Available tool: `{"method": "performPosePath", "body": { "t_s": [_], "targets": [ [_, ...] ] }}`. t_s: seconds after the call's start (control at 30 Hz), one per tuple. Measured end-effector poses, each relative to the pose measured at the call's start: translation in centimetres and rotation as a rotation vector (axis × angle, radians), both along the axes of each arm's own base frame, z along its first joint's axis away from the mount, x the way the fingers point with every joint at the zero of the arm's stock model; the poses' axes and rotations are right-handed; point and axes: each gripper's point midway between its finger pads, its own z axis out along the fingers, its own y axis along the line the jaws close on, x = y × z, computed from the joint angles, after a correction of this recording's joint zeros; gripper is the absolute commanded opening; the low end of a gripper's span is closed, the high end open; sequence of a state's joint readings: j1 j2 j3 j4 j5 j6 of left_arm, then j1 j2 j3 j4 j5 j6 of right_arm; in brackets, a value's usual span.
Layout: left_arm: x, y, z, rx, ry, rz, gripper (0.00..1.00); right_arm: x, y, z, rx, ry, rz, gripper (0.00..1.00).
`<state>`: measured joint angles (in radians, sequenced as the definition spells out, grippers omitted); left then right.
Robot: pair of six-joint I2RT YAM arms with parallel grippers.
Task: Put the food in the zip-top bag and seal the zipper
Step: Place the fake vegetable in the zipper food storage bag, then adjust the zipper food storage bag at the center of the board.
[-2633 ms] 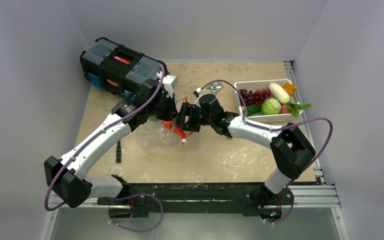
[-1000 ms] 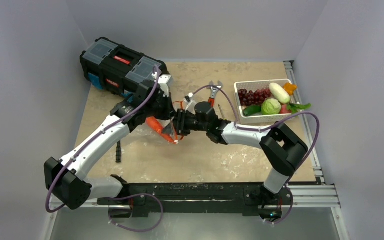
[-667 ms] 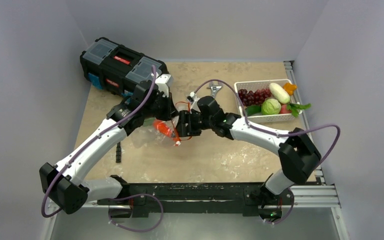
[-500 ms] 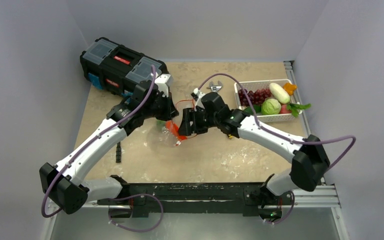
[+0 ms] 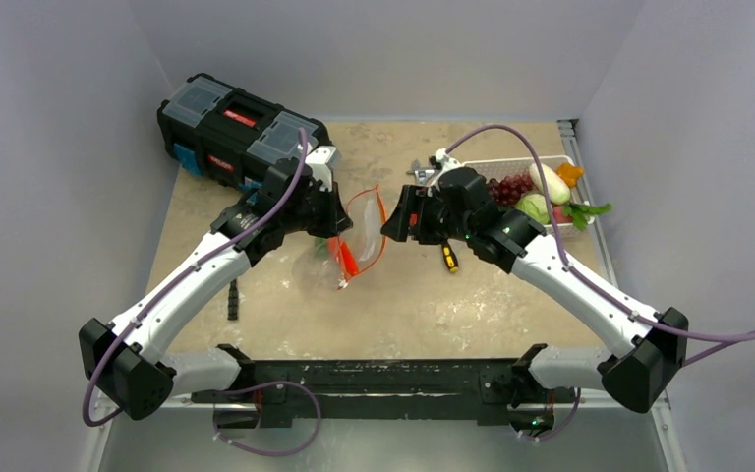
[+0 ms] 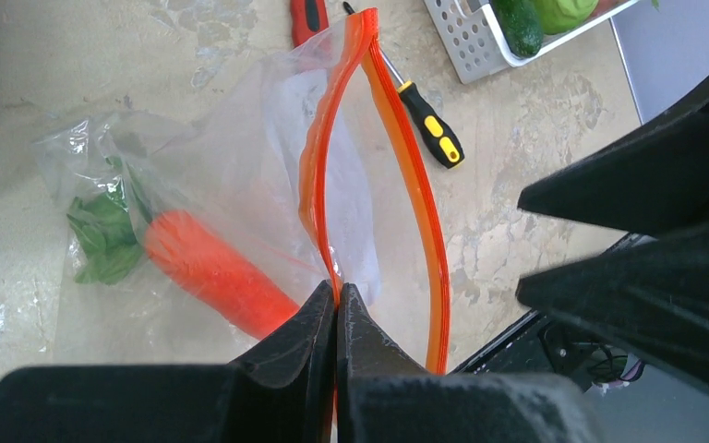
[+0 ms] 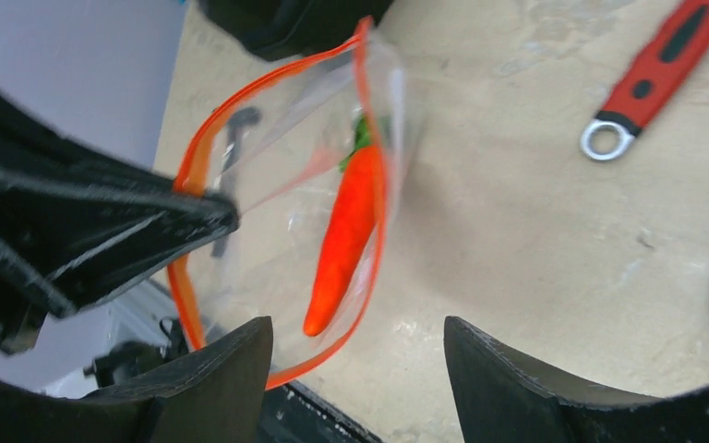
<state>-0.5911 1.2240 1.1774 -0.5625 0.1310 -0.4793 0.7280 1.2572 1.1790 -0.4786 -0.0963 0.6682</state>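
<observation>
My right gripper grabs the zip-top bag's free zipper side point(image 6: 426, 220) next, opposite my left gripper, to keep the bag open and settle the carrot point(image 6: 212, 272).
The clear zip-top bag point(image 5: 339, 254) hangs open at mid-table, its red-orange zipper point(image 5: 372, 221) forming a wide loop. My left gripper point(image 6: 336, 293) is shut on one side of the zipper point(image 6: 318, 175), holding the mouth up. An orange carrot point(image 6: 212, 272) with green leaves lies inside the bag, also seen through the mouth point(image 7: 346, 231). My right gripper point(image 7: 355, 325) is open and empty, just right of the bag mouth point(image 5: 398, 218). Grapes point(image 5: 511, 185), a white radish point(image 5: 549, 182), a cabbage point(image 5: 531, 206) and an orange piece point(image 5: 571, 173) lie in the white basket.
The white basket point(image 5: 575, 232) stands at the back right, partly behind my right arm. A yellow-black screwdriver point(image 5: 449, 258) and a red-handled wrench point(image 7: 660, 74) lie between bag and basket. A black toolbox point(image 5: 236, 123) sits at the back left.
My right gripper stayed open, leaving the carrot inside the bag, and drew back to the right. My left gripper stayed shut on the zipper; the bag mouth now gapes wider.
</observation>
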Motion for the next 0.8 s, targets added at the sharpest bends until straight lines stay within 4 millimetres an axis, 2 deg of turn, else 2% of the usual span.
{"method": "performPosePath", "body": {
  "t_s": [0.1,0.17,0.23,0.3,0.4,0.5,0.53,0.57,0.63,0.73,0.8],
  "targets": [
    [0.0,0.0,0.0,0.000,0.000,0.000,0.00,1.0,-1.3,-0.4,0.009,0.028,-0.095,0.65],
    [0.0,0.0,0.0,0.000,0.000,0.000,0.00,1.2,-1.5,-1.5,0.019,0.060,-0.127,0.63],
    [0.0,0.0,0.0,-0.001,0.000,-0.001,0.00,0.9,-1.0,-2.9,0.018,0.095,-0.128,0.61],
    [-0.1,-0.1,0.0,-0.003,0.002,-0.005,0.00,0.2,0.1,-4.4,0.010,0.134,-0.106,0.55],
    [-0.2,-0.2,0.1,-0.009,0.005,-0.014,0.00,0.1,2.1,-5.9,0.004,0.151,-0.070,0.37],
    [-0.5,-0.2,0.4,-0.026,0.013,-0.008,0.00,0.1,3.5,-7.1,-0.011,0.152,-0.038,0.01],
    [-0.7,-0.2,0.5,-0.037,0.024,0.001,0.00,0.2,3.8,-7.1,-0.016,0.146,-0.029,0.00],
    [-1.0,-0.1,0.6,-0.046,0.037,0.011,0.00,0.2,4.0,-7.0,-0.023,0.139,-0.024,0.00],
    [-1.8,0.1,1.0,-0.061,0.096,0.038,0.00,0.6,4.2,-5.5,-0.023,0.101,-0.017,0.00],
    [-2.9,0.3,2.8,-0.122,0.153,0.083,0.00,1.1,4.4,-0.8,0.008,0.008,0.003,0.00],
    [-4.1,0.5,4.7,-0.213,0.166,0.119,0.00,0.9,4.4,2.4,0.042,-0.040,0.021,0.00]
  ]
}}
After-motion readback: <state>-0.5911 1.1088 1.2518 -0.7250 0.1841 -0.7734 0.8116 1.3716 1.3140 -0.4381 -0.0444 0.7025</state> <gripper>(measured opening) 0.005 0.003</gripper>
